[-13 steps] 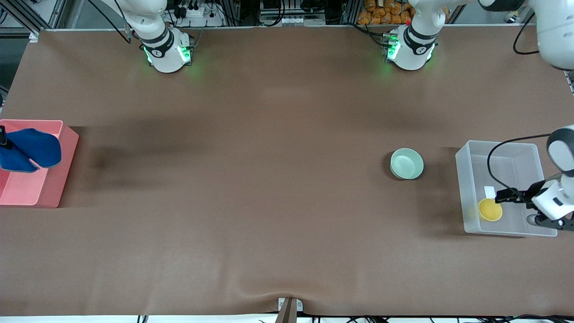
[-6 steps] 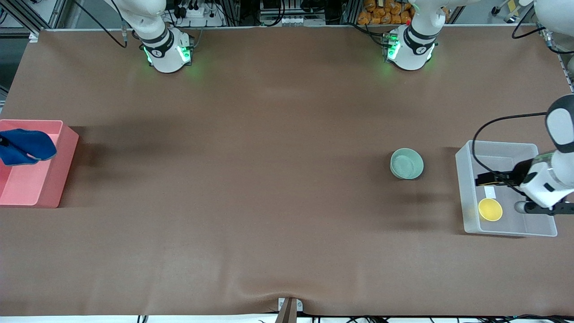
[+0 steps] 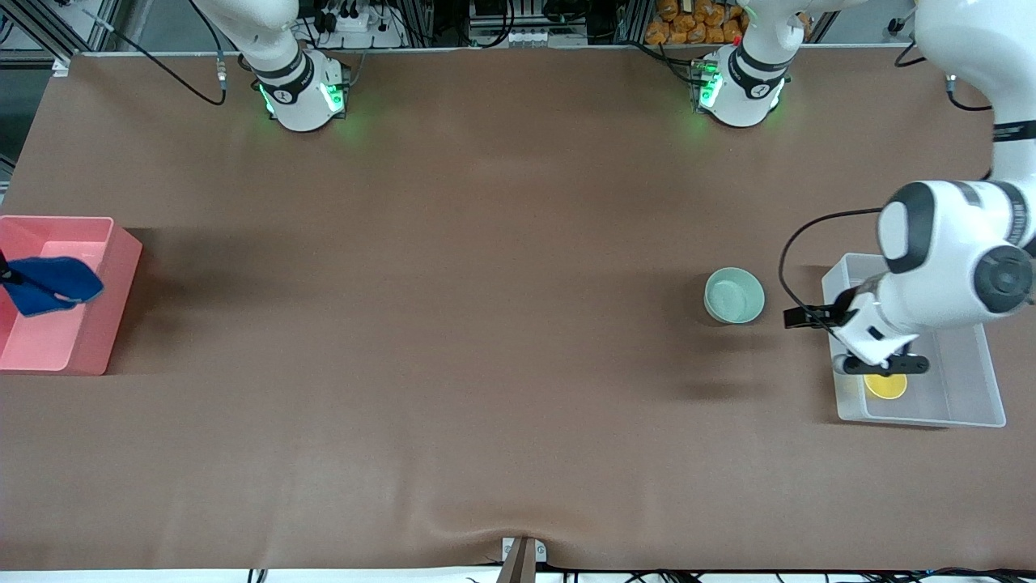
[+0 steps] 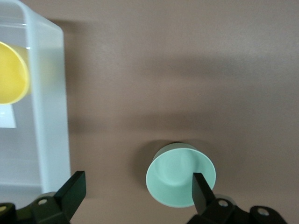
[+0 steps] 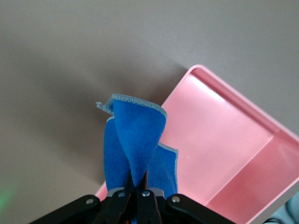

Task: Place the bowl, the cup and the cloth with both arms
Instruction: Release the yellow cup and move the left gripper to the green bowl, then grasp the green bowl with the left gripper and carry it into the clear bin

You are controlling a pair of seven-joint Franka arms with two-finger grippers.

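The left gripper grabs the pale mint-green bowl by its rim next, to place the bowl in the clear bin.
The pale mint-green bowl stands upright on the brown table. My left gripper hangs open and empty over the table between the bowl and the clear bin. In the left wrist view one finger overlaps the bowl's rim. The yellow cup sits inside that clear bin, partly hidden by the left arm. My right gripper is shut on the blue cloth, which hangs folded over the pink bin.
The clear bin stands at the left arm's end of the table and the pink bin at the right arm's end. A small white label lies in the clear bin beside the cup. Both arm bases stand along the table edge farthest from the front camera.
My left gripper has left the cup in the clear bin and swung out over the table toward the bowl. The right gripper has shifted slightly over the pink bin, still holding the cloth.
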